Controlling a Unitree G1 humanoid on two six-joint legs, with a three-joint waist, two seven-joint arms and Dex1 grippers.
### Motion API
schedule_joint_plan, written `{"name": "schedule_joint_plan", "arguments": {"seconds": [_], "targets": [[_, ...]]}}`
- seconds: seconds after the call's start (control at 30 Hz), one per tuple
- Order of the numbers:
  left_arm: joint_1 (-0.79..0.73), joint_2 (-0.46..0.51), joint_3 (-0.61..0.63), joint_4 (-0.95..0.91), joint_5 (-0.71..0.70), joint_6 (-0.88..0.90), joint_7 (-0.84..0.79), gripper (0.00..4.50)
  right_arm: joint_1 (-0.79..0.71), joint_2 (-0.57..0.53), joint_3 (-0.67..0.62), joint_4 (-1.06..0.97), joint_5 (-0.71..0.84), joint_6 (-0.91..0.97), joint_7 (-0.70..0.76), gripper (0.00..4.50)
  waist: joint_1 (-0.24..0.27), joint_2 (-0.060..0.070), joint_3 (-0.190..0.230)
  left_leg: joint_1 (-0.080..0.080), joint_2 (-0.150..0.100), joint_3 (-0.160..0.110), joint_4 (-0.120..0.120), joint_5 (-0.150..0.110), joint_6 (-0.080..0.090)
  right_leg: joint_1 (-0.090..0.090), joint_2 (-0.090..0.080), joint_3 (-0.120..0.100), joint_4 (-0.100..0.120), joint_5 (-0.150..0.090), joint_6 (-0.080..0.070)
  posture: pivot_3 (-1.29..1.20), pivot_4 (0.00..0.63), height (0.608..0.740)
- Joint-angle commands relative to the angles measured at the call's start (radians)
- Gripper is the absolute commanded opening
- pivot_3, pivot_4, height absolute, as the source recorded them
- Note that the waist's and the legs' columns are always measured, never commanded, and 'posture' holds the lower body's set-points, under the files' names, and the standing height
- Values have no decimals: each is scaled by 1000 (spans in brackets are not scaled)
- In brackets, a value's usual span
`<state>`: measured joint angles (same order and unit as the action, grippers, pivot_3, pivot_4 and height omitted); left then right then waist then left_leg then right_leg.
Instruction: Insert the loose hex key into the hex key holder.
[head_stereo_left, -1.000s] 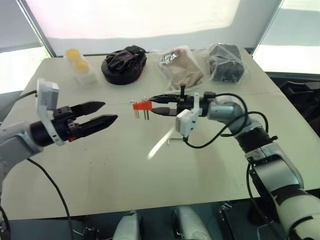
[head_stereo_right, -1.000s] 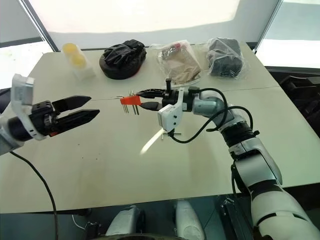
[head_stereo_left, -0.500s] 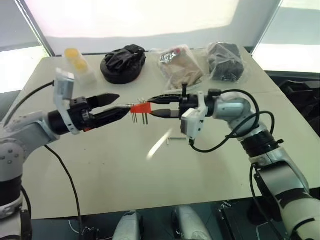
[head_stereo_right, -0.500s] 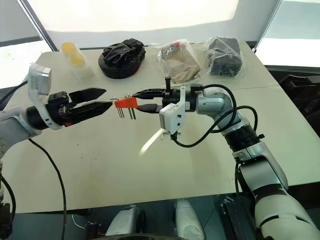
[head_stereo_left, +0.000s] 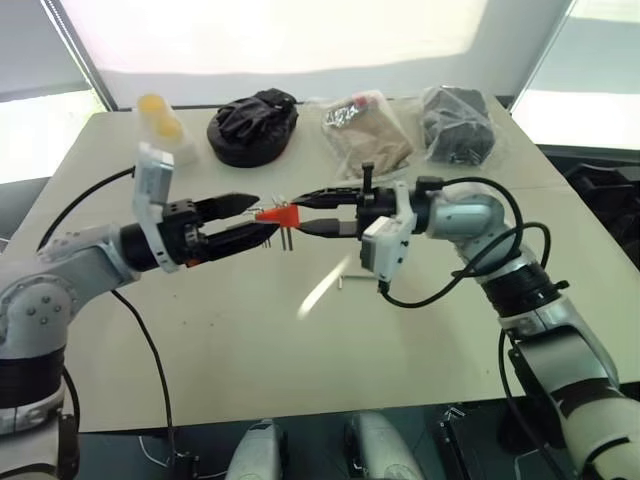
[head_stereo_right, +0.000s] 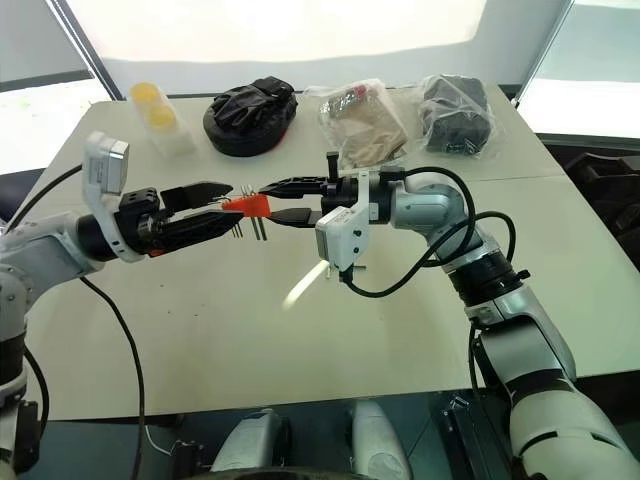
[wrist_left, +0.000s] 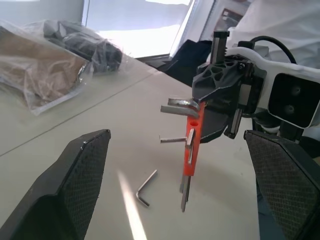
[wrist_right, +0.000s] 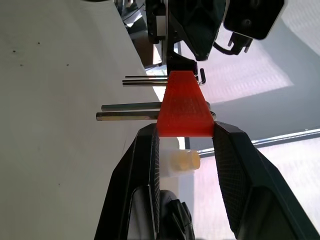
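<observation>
I will next use my left gripper to grab the hex key holder by its free narrow end (head_stereo_left: 264, 215) (wrist_left: 191, 159), because my right gripper's fingers cover the wide end.
The hex key holder (head_stereo_left: 281, 213) is an orange block with thin grey keys sticking out of it. It hangs above the table with my right gripper (head_stereo_left: 303, 214) shut on it; in the right wrist view both fingers (wrist_right: 143, 185) press on the orange block (wrist_right: 184, 107). My left gripper (head_stereo_left: 262, 215) comes in from the left, open, with its tips at the free end of the holder. In the left wrist view the holder (wrist_left: 190, 150) stands between the wide-apart fingers (wrist_left: 80, 190), a little ahead of them. The loose hex key (wrist_left: 145, 188) lies on the table (head_stereo_left: 200, 350) below, beside a streak of light (head_stereo_left: 322, 292).
Along the far edge of the table lie a clear container with yellow pieces (head_stereo_left: 160, 120), a heap of black material (head_stereo_left: 250, 125), a plastic bag with tan contents (head_stereo_left: 365, 135) and a bag with a dark item (head_stereo_left: 455, 125). A cable loops under my right wrist (head_stereo_left: 440, 285).
My left gripper has travelled right, from well clear of the holder to its free end, still open. My right gripper keeps its hold on the holder in about the same place.
</observation>
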<state>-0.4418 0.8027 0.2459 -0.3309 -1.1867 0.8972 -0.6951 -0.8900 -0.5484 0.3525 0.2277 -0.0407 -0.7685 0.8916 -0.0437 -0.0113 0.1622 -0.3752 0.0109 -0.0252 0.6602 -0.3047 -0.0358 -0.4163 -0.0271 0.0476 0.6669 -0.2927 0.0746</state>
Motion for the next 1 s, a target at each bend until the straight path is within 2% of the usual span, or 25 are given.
{"name": "schedule_joint_plan", "arguments": {"seconds": [0.03,0.2,0.23,0.3,0.37,0.47,0.5,0.57,1.0], "targets": [[-25,-10,-8,-20,10,-3,-10,4500,-7,-5,-35,-49,29,12,1,989,1,0,0,0,0,0,0,0,0,0,0,0,0,0,0,0,150,740],[-31,-25,-32,-20,32,-7,-28,4500,-1,-7,-39,-68,31,33,5,989,1,0,0,-1,0,0,1,0,0,0,0,0,0,0,0,0,150,740],[-32,-27,-35,-20,35,-8,-33,3964,1,-7,-40,-72,30,36,5,989,1,0,0,-1,0,0,1,0,0,0,0,0,0,0,0,0,150,740],[-39,-37,-38,-18,40,-10,-32,3266,7,-9,-41,-80,29,42,6,989,1,0,0,0,0,0,1,0,0,0,0,0,0,0,0,0,150,740],[-48,-46,-39,-14,44,-9,-30,2105,13,-10,-43,-88,29,48,8,989,1,0,0,0,0,0,1,0,0,0,0,0,0,0,0,0,150,740],[-56,-56,-35,-11,47,-5,-31,565,19,-9,-43,-97,27,57,9,989,1,0,0,-1,0,0,1,0,0,0,0,0,0,0,0,0,150,740],[-57,-58,-34,-11,48,-3,-31,173,21,-9,-44,-99,27,59,10,989,1,0,0,-1,0,0,1,0,0,0,0,0,0,0,0,0,150,740],[-56,-61,-33,-10,51,-1,-32,33,23,-8,-45,-105,27,65,12,989,1,0,0,-1,0,0,1,0,0,0,0,0,0,0,0,0,150,740],[-48,-71,-34,-24,61,4,-21,33,25,0,-51,-123,35,81,18,989,1,0,0,-1,0,0,1,0,0,0,0,0,0,0,0,0,150,740]]}}
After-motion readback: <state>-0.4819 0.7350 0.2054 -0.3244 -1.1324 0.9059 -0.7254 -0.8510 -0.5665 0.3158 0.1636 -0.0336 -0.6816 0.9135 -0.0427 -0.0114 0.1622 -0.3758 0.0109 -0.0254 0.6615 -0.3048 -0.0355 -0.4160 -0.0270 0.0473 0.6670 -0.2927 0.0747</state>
